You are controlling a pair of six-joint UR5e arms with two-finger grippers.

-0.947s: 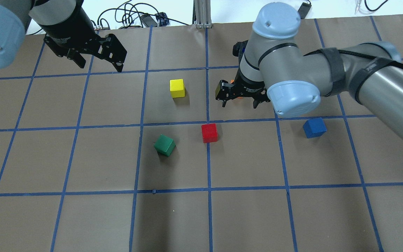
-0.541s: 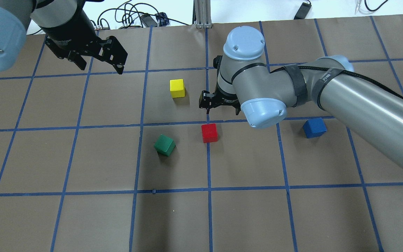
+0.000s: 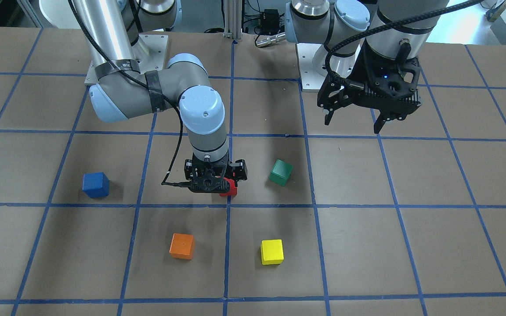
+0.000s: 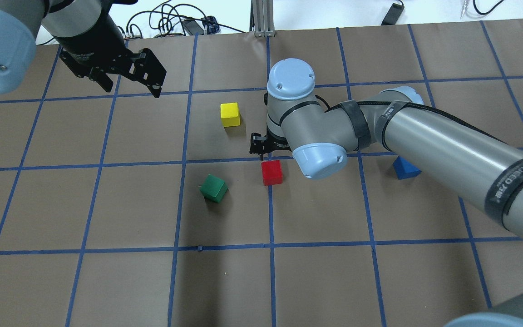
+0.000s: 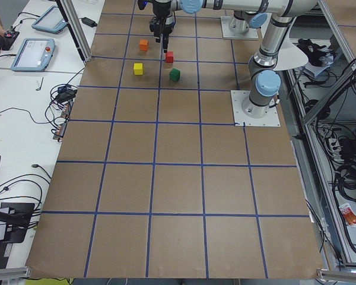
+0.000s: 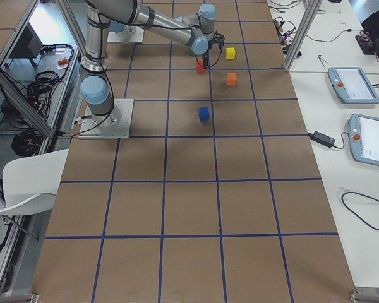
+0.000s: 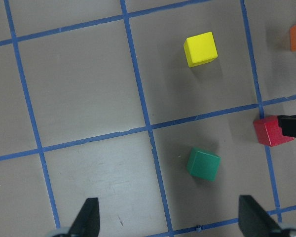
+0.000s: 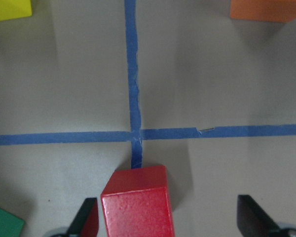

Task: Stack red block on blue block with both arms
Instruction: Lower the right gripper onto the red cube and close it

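My right gripper's fingers reach only the red block's top [image 3: 231, 184] [image 8: 138, 215], short of the block's sides. My right gripper should go lower first, then close on it.
The red block [image 4: 272, 172] sits on the table near the centre, on a blue tape line. My right gripper [image 4: 274, 153] is open and hovers close over the block's far edge. In the right wrist view the red block [image 8: 135, 202] lies between the open fingers [image 8: 86, 219], nearer the left one. From the front the gripper [image 3: 212, 186] hides most of the red block [image 3: 230, 188]. The blue block [image 4: 407, 169] sits to the right, partly under my right arm, and shows whole in the front view [image 3: 95, 184]. My left gripper [image 4: 130, 84] is open and empty, high at the far left.
A green cube [image 4: 214, 188] lies left of the red block. A yellow cube [image 4: 230, 114] lies beyond it. An orange cube [image 3: 182, 245] sits on the far side, hidden by my right arm in the overhead view. Blue tape lines grid the brown table [image 4: 107, 281].
My right arm has swung left and toward the robot, bringing its open gripper down from beside the orange cube to just over the red block. The left arm has barely moved.
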